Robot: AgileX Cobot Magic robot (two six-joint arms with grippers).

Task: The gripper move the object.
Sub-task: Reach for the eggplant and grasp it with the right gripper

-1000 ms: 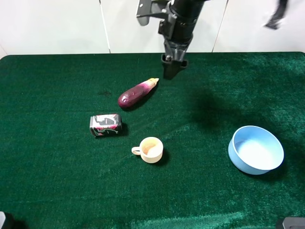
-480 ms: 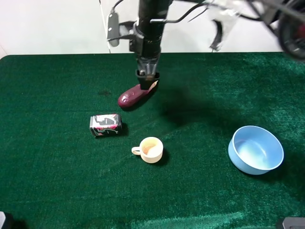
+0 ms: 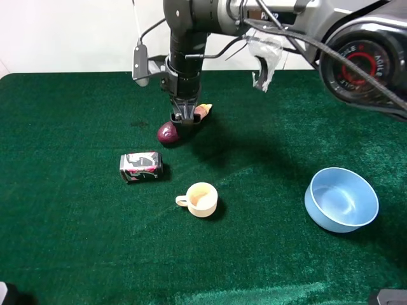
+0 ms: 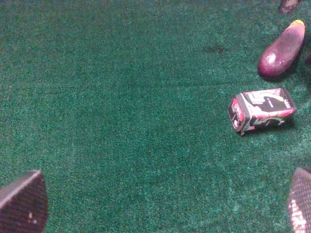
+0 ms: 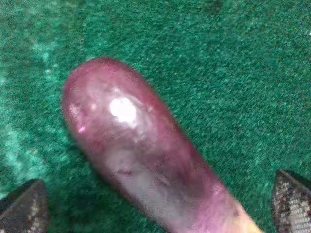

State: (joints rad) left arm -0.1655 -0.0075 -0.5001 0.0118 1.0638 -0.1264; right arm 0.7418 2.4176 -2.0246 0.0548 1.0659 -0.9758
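The eggplant's purple body (image 3: 168, 133) (image 5: 138, 148) is still below my right gripper's fingers, which are above the green cloth. My right gripper needs to lower before it closes on the purple eggplant.
The purple eggplant (image 3: 168, 133) lies on the green cloth left of centre at the back, with its yellowish stem tip (image 3: 204, 110) pointing back-right. My right gripper (image 3: 185, 121) has reached across the middle and hangs down over the eggplant's middle. In the right wrist view the eggplant (image 5: 141, 155) fills the frame between the two open fingertips (image 5: 24, 206), with green cloth showing on both sides. My left gripper (image 4: 160, 206) is open and empty, well away from the eggplant (image 4: 282, 48), which lies in the corner of that view.
A small dark printed can (image 3: 140, 166) lies on its side in front of the eggplant and also shows in the left wrist view (image 4: 261, 109). A cream cup (image 3: 201, 199) stands nearer the front. A blue bowl (image 3: 341, 199) sits at the right.
My right arm has swung left and come down, from behind the eggplant's stem tip to over its middle. The eggplant, can, cup and bowl have not moved.
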